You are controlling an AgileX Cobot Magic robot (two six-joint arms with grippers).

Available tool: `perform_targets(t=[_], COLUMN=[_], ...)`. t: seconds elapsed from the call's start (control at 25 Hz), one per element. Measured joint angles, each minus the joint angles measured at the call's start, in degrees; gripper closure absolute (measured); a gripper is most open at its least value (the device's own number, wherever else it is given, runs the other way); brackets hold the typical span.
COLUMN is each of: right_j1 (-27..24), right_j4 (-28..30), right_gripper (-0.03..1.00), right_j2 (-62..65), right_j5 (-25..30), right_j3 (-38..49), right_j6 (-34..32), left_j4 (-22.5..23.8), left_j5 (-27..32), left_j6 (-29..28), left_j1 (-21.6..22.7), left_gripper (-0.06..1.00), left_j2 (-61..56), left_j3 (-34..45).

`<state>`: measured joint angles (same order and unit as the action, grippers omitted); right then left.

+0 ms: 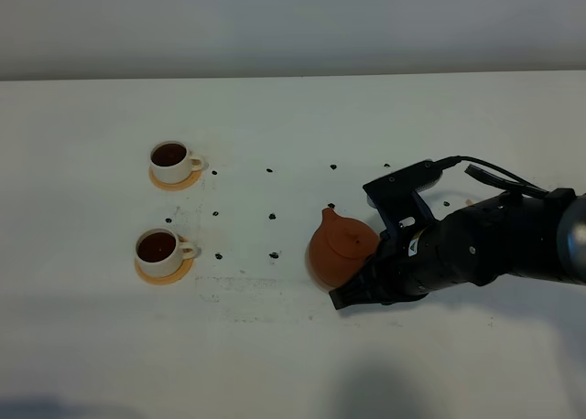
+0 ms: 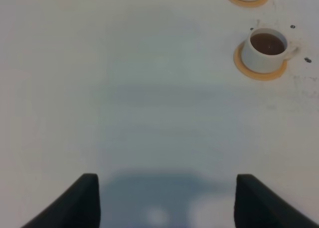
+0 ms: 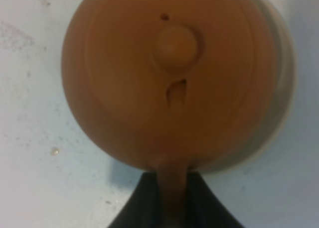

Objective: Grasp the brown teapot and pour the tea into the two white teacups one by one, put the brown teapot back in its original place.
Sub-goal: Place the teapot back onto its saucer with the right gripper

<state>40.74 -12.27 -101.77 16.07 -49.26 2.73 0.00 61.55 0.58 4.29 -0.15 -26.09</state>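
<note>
The brown teapot is over the pale beige disc in my right wrist view, so it is now time for my right gripper to open.
The brown teapot point(image 1: 341, 247) is at the table's middle right, its spout pointing toward the far side. In the right wrist view the brown teapot point(image 3: 169, 73) shows from above, knobbed lid on, and covers most of the pale beige disc point(image 3: 285, 78), whose rim peeks out on one side. My right gripper point(image 3: 173, 205) is shut on the loop handle; from above the right gripper point(image 1: 371, 271) is right beside the pot. Two white teacups point(image 1: 171, 161) point(image 1: 160, 247) hold dark tea on orange coasters at the left. My left gripper point(image 2: 167, 208) is open over bare table, well short of the nearer teacup point(image 2: 268, 49).
Small black marks point(image 1: 272, 217) dot the white table point(image 1: 275, 346) between cups and teapot. The right arm point(image 1: 494, 245) stretches in from the right edge. The far table edge meets a grey wall.
</note>
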Motion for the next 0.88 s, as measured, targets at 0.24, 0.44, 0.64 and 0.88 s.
perform_targets(t=[0.24,0.44,0.64,0.88], right_j1=[0.0,0.0,0.0,-0.4], right_j4=[-0.7,-1.0,-0.8,1.8], right_gripper=[0.83,0.64,0.52,0.50], right_j2=[0.0,0.0,1.1,6.8], right_j5=[0.2,1.0,1.8,6.4], right_j3=[0.0,0.0,0.0,0.0], right_j6=[0.0,-0.1,-0.1,-1.1], left_j4=[0.0,0.0,0.0,0.0], left_j5=[0.0,0.0,0.0,0.0], left_j6=[0.0,0.0,0.0,0.0], left_j1=[0.0,0.0,0.0,0.0], left_gripper=[0.40,0.40,0.40,0.40], left_j2=[0.0,0.0,0.0,0.0], left_j3=[0.0,0.0,0.0,0.0])
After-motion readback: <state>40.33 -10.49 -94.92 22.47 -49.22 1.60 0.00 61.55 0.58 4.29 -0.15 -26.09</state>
